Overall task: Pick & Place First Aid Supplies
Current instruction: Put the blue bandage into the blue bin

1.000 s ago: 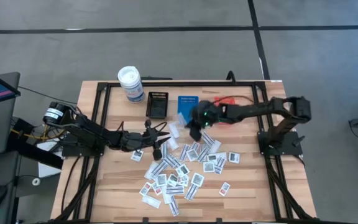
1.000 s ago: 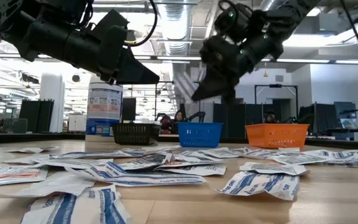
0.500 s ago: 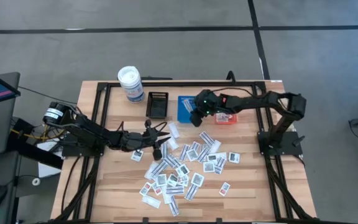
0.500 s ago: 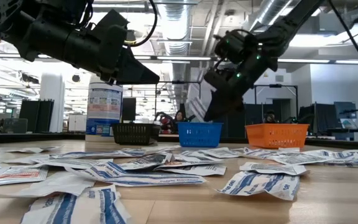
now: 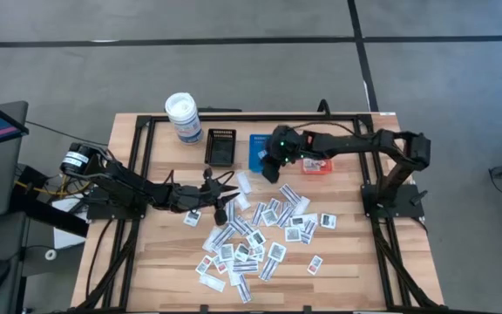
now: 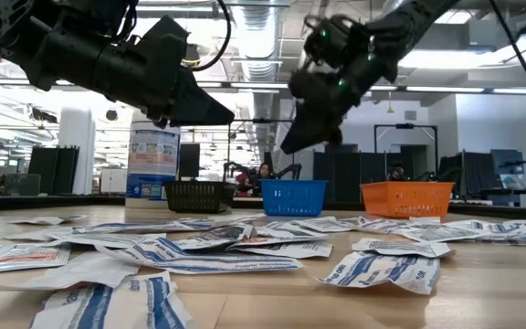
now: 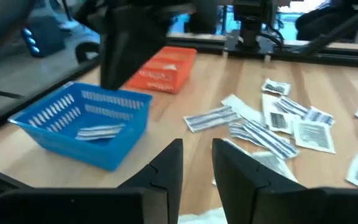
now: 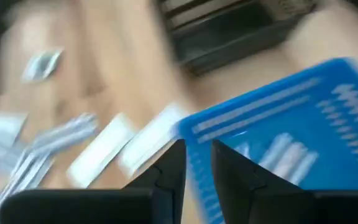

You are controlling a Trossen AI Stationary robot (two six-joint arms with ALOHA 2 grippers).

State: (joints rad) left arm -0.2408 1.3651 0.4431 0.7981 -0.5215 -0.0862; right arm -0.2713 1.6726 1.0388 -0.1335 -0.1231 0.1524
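Observation:
My left gripper grabs the white packet by its blank end (image 5: 241, 201) next, to place it into the blue tray (image 5: 262, 148).
The first aid supplies (image 5: 255, 235) are many small white packets strewn flat over the middle of the table (image 6: 199, 247). One packet (image 7: 98, 130) lies inside the blue tray (image 5: 262, 148). My right gripper (image 5: 268, 170) hovers over the near right corner of that tray (image 8: 303, 118). It slants downward and is open, with nothing between its fingers (image 8: 199, 155). My left gripper (image 5: 229, 194) hangs level above the pile's left far edge and points toward the table's right. It is open by a narrow gap (image 7: 197, 155) and has nothing in it.
A black tray (image 5: 221, 146) stands left of the blue one, an orange tray (image 6: 406, 197) right of it. A white canister (image 5: 183, 118) with a blue label stands at the far left. A black frame runs around the table's edges. Two packets (image 8: 123, 146) lie beside the blue tray.
My right gripper carried a white packet from above the pile toward the far edge, dipped over the blue tray, then rose a little. The packet no longer hangs from its fingers. My left gripper kept still.

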